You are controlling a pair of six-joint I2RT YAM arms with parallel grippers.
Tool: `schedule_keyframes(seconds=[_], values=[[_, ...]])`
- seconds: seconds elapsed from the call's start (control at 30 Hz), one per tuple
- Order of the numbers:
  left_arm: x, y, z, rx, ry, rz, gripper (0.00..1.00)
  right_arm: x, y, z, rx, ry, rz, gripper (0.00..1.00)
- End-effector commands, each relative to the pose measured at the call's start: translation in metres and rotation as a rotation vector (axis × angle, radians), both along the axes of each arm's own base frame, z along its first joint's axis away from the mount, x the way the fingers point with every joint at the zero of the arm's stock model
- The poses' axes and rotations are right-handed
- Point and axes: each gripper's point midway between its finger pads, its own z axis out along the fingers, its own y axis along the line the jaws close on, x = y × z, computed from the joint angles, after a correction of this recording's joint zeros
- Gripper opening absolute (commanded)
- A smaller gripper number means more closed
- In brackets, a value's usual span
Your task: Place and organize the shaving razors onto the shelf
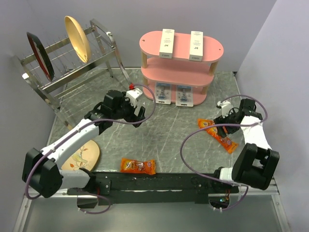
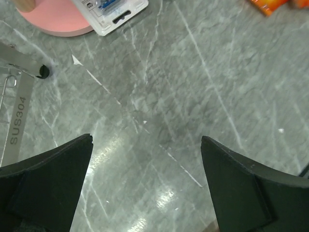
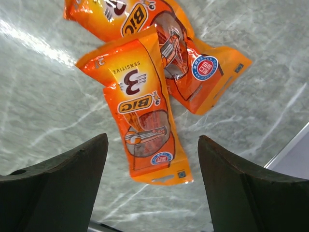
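The orange BIC packet has to meet the shelf [image 1: 150, 40] with its logo end, so my right gripper should reach the packet and grab its hang-hole end [image 1: 229, 144], which leaves the logo end free.
Two blister-packed shaving razors [image 1: 162, 93] [image 1: 184, 95] lie side by side on the lowest board of the pink shelf [image 1: 150, 40]. A corner of one pack [image 2: 113, 9] shows in the left wrist view. My left gripper [image 1: 138, 112] hangs open over bare table in front of the shelf's left end [image 2: 147, 145], with nothing between its fingers. My right gripper [image 1: 224, 110] is open above two overlapping orange BIC razor packets [image 3: 145, 116] [image 3: 179, 48], touching neither. They lie at the right of the table [image 1: 216, 131].
Two white oblong boxes [image 1: 167, 42] [image 1: 196, 46] lie on the shelf's top board. A third orange packet [image 1: 137, 166] lies near the front edge. A wire dish rack [image 1: 67, 63] holding plates stands at back left. A decorated plate [image 1: 82, 154] lies by the left arm.
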Motion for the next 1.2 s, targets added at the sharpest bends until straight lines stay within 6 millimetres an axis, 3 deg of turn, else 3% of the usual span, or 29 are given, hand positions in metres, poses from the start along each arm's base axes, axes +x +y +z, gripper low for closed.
schedule_keyframes(seconds=[0.0,0.2,0.4,0.5,0.53,0.67,0.73,0.87,0.9,0.97,1.0,1.03,1.1,1.13,1.17], values=[[0.018,-0.007,0.013,0.009,-0.064,-0.007,0.99,-0.001,-0.004,-0.009,-0.056,0.000,0.156,0.82],[0.031,-0.021,-0.008,0.009,0.007,-0.005,0.99,-0.029,-0.010,-0.046,-0.092,0.082,0.215,0.82],[0.048,-0.027,-0.021,0.027,0.028,0.018,0.99,-0.035,-0.029,-0.071,-0.083,0.133,0.205,0.79],[0.053,-0.027,-0.019,0.042,0.009,0.019,0.99,-0.028,-0.038,-0.071,-0.067,0.128,0.186,0.65],[0.053,-0.027,-0.016,0.039,-0.001,0.018,0.99,-0.024,-0.038,-0.069,-0.053,0.110,0.176,0.52],[0.050,-0.029,-0.013,-0.010,-0.003,0.025,0.98,-0.014,-0.026,-0.051,-0.021,0.033,0.164,0.27],[0.044,-0.032,-0.011,-0.045,0.008,0.025,0.98,-0.013,-0.017,-0.033,-0.011,0.005,0.151,0.15],[0.031,-0.040,-0.006,-0.117,0.038,0.020,0.97,0.003,0.014,0.026,0.030,-0.125,0.162,0.03],[0.028,-0.042,-0.007,-0.127,0.043,0.014,0.97,0.005,0.032,0.044,0.027,-0.173,0.205,0.00],[0.026,-0.044,-0.008,-0.156,0.046,0.023,0.97,0.012,0.053,0.072,0.049,-0.225,0.180,0.00],[0.027,-0.043,-0.007,-0.164,0.044,0.037,0.97,0.014,0.075,0.087,0.054,-0.264,0.222,0.00],[0.026,-0.042,-0.007,-0.174,0.053,0.053,0.97,0.022,0.087,0.108,0.098,-0.315,0.168,0.00],[0.027,-0.041,-0.008,-0.178,0.056,0.067,0.97,0.032,0.109,0.131,0.130,-0.374,0.126,0.00],[0.027,-0.041,-0.008,-0.179,0.058,0.073,0.97,0.047,0.120,0.155,0.214,-0.436,0.017,0.00],[0.027,-0.040,-0.009,-0.179,0.060,0.078,0.97,0.057,0.122,0.162,0.244,-0.448,-0.054,0.00]])
